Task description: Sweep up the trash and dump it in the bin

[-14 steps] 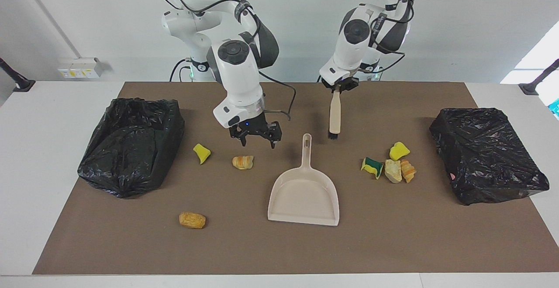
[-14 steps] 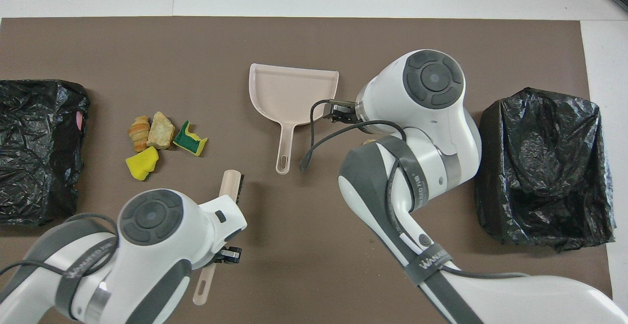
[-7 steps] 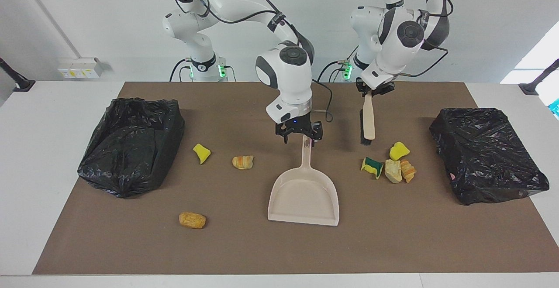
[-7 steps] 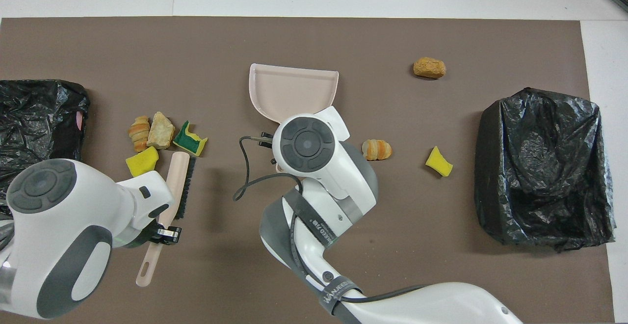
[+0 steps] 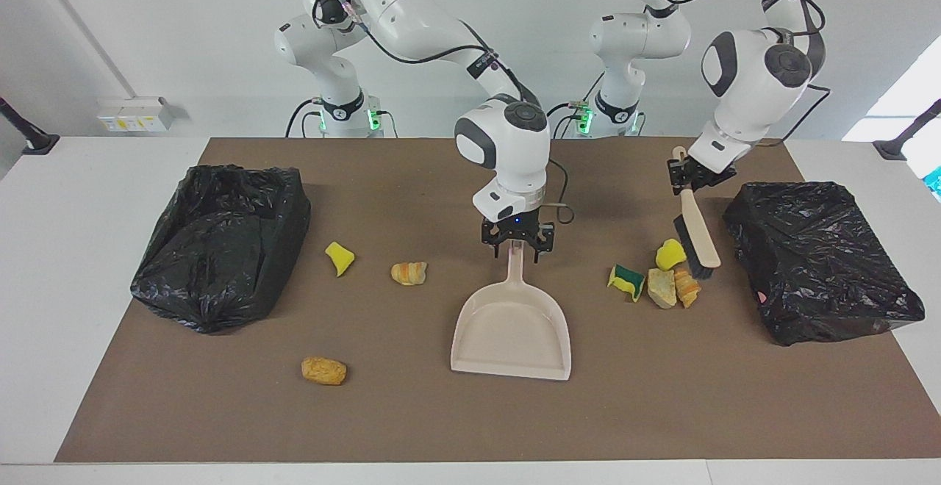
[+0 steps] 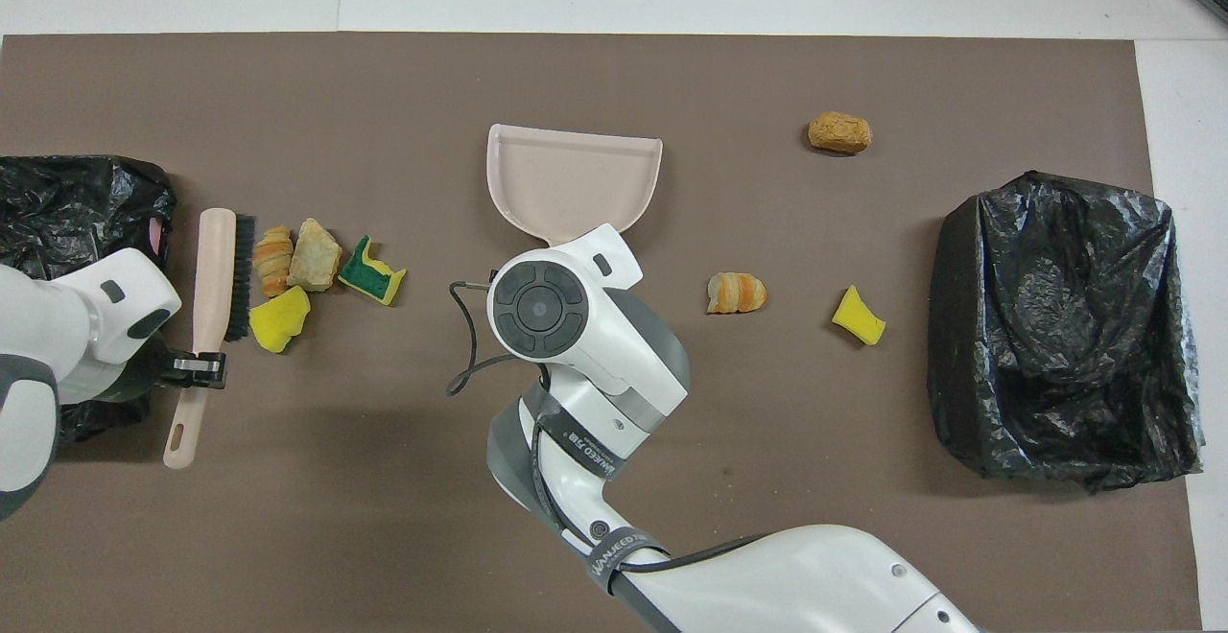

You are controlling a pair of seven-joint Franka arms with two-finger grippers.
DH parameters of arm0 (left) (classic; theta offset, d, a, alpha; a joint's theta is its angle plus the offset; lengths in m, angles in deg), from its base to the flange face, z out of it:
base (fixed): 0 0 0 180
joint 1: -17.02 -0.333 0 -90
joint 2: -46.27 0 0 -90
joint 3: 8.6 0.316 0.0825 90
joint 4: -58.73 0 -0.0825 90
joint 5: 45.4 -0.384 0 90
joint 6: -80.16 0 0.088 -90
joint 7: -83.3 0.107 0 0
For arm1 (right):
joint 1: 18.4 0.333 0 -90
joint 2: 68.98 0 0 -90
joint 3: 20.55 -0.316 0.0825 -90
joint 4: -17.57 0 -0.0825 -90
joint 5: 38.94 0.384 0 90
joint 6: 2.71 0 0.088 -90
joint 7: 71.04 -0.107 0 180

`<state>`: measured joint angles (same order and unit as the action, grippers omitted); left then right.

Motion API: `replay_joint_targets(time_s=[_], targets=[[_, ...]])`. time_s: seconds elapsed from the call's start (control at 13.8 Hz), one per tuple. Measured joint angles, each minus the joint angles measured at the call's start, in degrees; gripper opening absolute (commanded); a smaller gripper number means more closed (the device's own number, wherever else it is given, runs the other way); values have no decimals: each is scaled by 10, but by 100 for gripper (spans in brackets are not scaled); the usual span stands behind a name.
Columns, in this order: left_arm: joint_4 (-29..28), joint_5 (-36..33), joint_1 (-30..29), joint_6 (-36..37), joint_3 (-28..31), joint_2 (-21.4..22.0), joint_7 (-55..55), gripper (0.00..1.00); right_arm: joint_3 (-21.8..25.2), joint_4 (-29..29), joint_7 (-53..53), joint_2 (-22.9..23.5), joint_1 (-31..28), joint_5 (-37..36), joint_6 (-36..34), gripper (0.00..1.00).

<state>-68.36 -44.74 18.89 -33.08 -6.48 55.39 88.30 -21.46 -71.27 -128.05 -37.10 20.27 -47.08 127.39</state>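
The right gripper picks up the dustpan by its narrow handle next, since the flat pan point(image 6: 572, 182) spreads far wider than my open fingers.
The beige dustpan point(image 5: 512, 332) point(image 6: 573, 177) lies flat mid-mat, handle toward the robots. My right gripper point(image 5: 517, 248) is low over the handle's end, open, a finger on each side. In the overhead view its wrist hides the handle. My left gripper point(image 5: 688, 178) point(image 6: 197, 365) is shut on the brush point(image 5: 697, 239) point(image 6: 214, 264). The bristles are close beside a trash cluster: yellow sponge point(image 5: 671, 253), green-yellow sponge point(image 5: 625, 281), tan chunk point(image 5: 661, 287), orange lump point(image 5: 688, 287). More trash lies toward the right arm's end: yellow sponge point(image 5: 339, 258), bread lump point(image 5: 409, 272), brown lump point(image 5: 323, 370).
An open bin lined with a black bag point(image 5: 220, 239) point(image 6: 1065, 326) stands at the right arm's end of the brown mat. A second black-bagged box point(image 5: 820, 257) point(image 6: 77, 221) stands at the left arm's end, just beside the brush.
My right gripper swung from over the bread lump to the dustpan handle and came down around it. My left arm carried the brush toward its own end, to beside the trash cluster.
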Motion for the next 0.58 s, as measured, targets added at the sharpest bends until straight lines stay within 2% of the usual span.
replay_joint_targets(time_s=[0.22,0.36,0.51,0.58], targets=[[2,-6,-34,-46,0,-22,27,0,0,2,0,0,0,-1,0,64],[3,-8,-46,-57,0,-29,40,0,0,2,0,0,0,-2,0,54],[9,-9,-48,-63,-1,-31,41,0,0,2,0,0,0,-10,0,48],[12,-10,-48,-64,-1,-35,41,0,0,3,0,0,0,-14,-1,40]])
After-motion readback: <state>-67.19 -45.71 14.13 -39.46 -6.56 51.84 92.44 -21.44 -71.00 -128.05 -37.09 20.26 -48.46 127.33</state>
